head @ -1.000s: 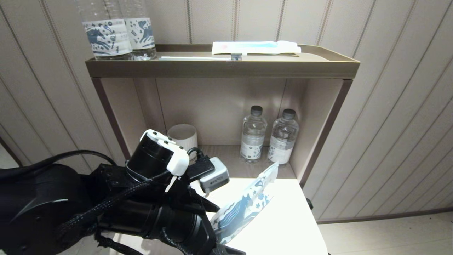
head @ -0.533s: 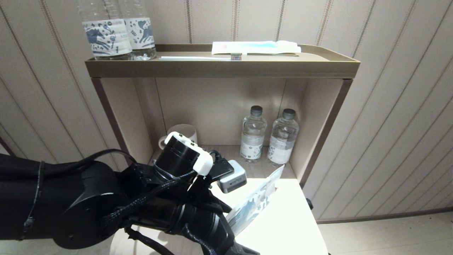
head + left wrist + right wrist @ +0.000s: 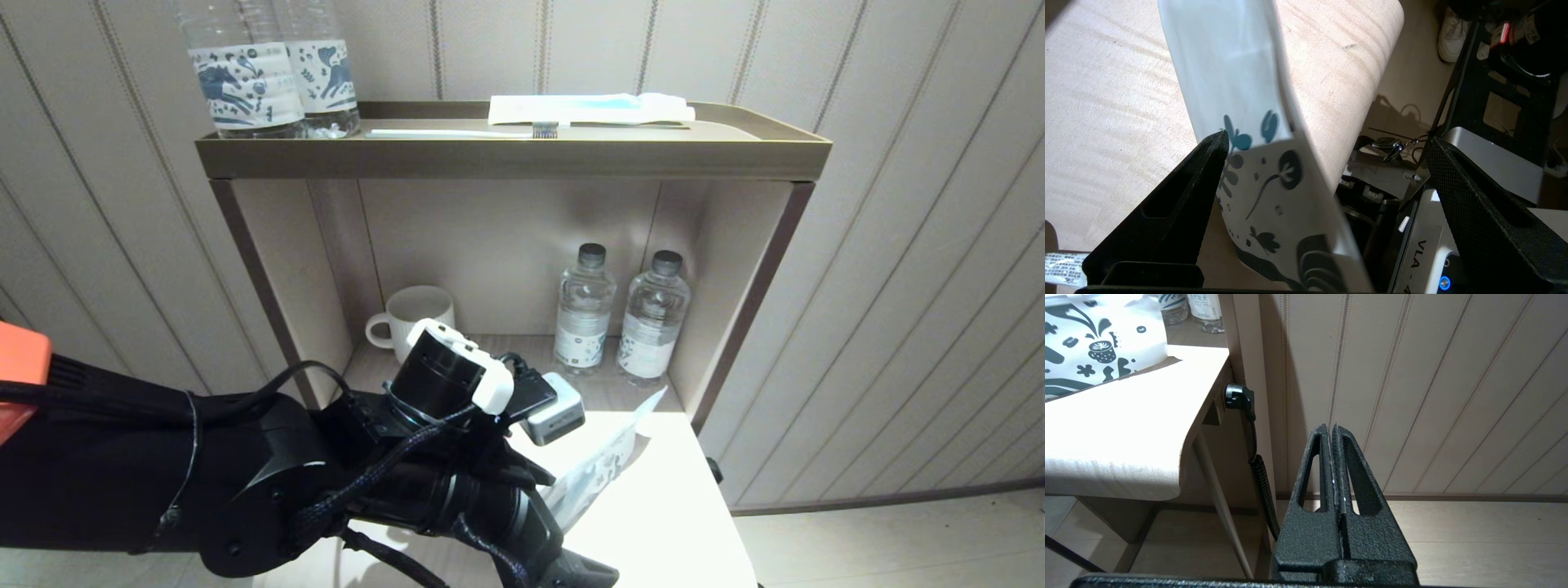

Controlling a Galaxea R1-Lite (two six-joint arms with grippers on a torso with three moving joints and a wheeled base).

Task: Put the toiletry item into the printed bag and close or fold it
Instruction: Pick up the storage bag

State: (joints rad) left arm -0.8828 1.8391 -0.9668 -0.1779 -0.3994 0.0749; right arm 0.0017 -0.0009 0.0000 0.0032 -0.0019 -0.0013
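Next, my left gripper grabs the printed bag by its motif-covered end (image 3: 1268, 215) to ready it for the toiletry item, and its plain end (image 3: 1221, 59) stays free.
The printed bag (image 3: 600, 469), white with dark blue motifs, rises at a slant over the pale table (image 3: 669, 523), its far corner pointing toward the lower shelf. My left arm (image 3: 457, 384) reaches over the table and covers the bag's near half. In the left wrist view the left gripper (image 3: 1327, 136) is open wide, and the bag (image 3: 1257, 175) stands between its fingers, close against one finger (image 3: 1180, 204). My right gripper (image 3: 1332, 426) is shut and empty, low beside the table's right edge, facing the panelled wall. The bag (image 3: 1094, 347) also shows in the right wrist view. A toiletry item is in view.
The shelf's top tray (image 3: 514, 155) carries two horse-label bottles (image 3: 273, 77), a toothbrush (image 3: 461, 133) and a wrapped packet (image 3: 588, 109). Below stand a white mug (image 3: 416, 314) and two water bottles (image 3: 584, 310). A black cable (image 3: 1259, 477) hangs beside the table leg.
My left arm has pushed forward and to the right toward the shelf, uncovering the mug. It now hides more of the bag, which stands steeper. The right gripper has stayed shut.
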